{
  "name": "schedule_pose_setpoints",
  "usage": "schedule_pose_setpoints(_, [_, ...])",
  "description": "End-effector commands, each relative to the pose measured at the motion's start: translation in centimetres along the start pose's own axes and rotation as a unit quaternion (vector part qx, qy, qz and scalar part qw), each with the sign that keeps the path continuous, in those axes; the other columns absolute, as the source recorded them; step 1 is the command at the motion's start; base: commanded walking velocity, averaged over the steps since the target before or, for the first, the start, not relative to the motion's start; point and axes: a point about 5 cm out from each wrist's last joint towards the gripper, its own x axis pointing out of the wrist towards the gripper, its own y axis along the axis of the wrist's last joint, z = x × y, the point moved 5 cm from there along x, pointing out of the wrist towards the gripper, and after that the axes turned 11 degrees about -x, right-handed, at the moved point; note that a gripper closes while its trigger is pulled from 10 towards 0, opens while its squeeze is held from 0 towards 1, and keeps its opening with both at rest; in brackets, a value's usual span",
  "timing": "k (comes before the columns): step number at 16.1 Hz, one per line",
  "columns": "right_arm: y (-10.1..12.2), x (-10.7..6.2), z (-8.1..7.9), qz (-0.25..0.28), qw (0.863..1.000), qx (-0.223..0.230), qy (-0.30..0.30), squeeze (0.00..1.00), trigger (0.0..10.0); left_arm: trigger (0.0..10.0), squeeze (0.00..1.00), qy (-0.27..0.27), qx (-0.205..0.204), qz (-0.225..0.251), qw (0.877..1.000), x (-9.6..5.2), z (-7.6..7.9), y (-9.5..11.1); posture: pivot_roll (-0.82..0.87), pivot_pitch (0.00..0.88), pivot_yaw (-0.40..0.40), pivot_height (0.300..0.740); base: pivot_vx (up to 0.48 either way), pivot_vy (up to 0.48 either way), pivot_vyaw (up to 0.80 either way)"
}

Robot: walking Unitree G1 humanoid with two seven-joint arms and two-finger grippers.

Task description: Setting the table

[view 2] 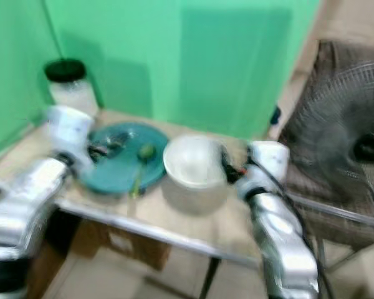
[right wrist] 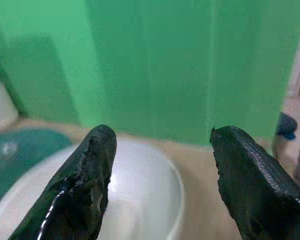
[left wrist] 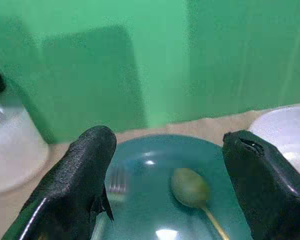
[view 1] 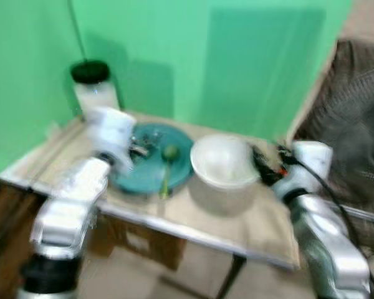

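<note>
My left gripper takes hold of the teal plate by its thin rim (view 1: 136, 190) next, since the plate spreads wider than my open fingers.
A teal plate (view 1: 151, 159) lies on the small table (view 1: 249, 221), with a green spoon (view 1: 167, 163) and a fork (left wrist: 117, 180) resting on it. To its right stands a white bowl (view 1: 221, 163). My left gripper (left wrist: 162, 170) hovers open over the plate's left side, the spoon (left wrist: 190, 187) lying between its fingers in the left wrist view. My right gripper (right wrist: 160, 170) is open at the bowl's right rim (right wrist: 140, 190). The head views are blurred.
A jar with a black lid (view 1: 95, 87) stands at the table's back left against the green wall. A standing fan (view 2: 349, 149) is close on the right. A cardboard box (view 1: 146, 240) sits under the table.
</note>
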Motion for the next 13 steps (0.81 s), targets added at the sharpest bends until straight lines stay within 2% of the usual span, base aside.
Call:
schedule_pose_setpoints(1, [1.3,0.2,-1.2,0.024,1.0,0.007,0.017,0.0,10.0,10.0,0.0,0.016,0.005,0.002,1.0,-0.3,-1.3,0.2,0.07,0.0,0.005,0.74,0.345,0.0,0.0])
schedule_pose_setpoints(4, [1.2,-0.3,-0.9,0.021,1.0,0.003,0.012,0.0,10.0,10.0,0.0,-0.013,0.001,0.0,1.0,-0.2,-0.1,0.0,0.06,0.0,0.012,0.74,0.115,0.0,0.0])
schedule_pose_setpoints(8, [1.2,-0.5,-0.9,0.014,0.999,-0.008,0.033,0.0,10.0,10.0,0.0,-0.034,-0.004,-0.028,0.999,-0.4,0.2,-1.0,0.05,0.0,0.013,0.74,0.0,0.0,0.0])
schedule_pose_setpoints(9, [1.3,-0.6,-1.0,0.013,0.998,-0.022,0.053,0.0,10.0,10.0,1.0,-0.066,0.009,-0.045,0.997,-0.8,0.3,-1.2,0.05,0.0,0.013,0.74,0.0,0.0,0.0])
schedule_pose_setpoints(10, [1.4,-0.6,-1.0,0.014,0.998,-0.027,0.064,0.0,10.0,10.0,1.0,-0.081,0.032,-0.058,0.995,-1.0,0.3,-1.4,0.05,0.0,0.012,0.74,0.0,0.0,0.0])
schedule_pose_setpoints(12, [1.7,-0.7,-0.9,0.014,0.994,-0.052,0.096,0.0,10.0,10.0,1.0,-0.108,0.103,-0.095,0.984,-1.7,-0.5,-2.2,0.06,0.0,0.008,0.74,0.0,0.0,0.0])
schedule_pose_setpoints(13, [1.8,-0.8,-1.0,0.014,0.99,-0.063,0.122,0.0,10.0,10.0,0.41,-0.124,0.125,-0.112,0.978,-2.1,-0.9,-2.4,0.06,0.0,0.005,0.74,0.0,0.0,0.0])
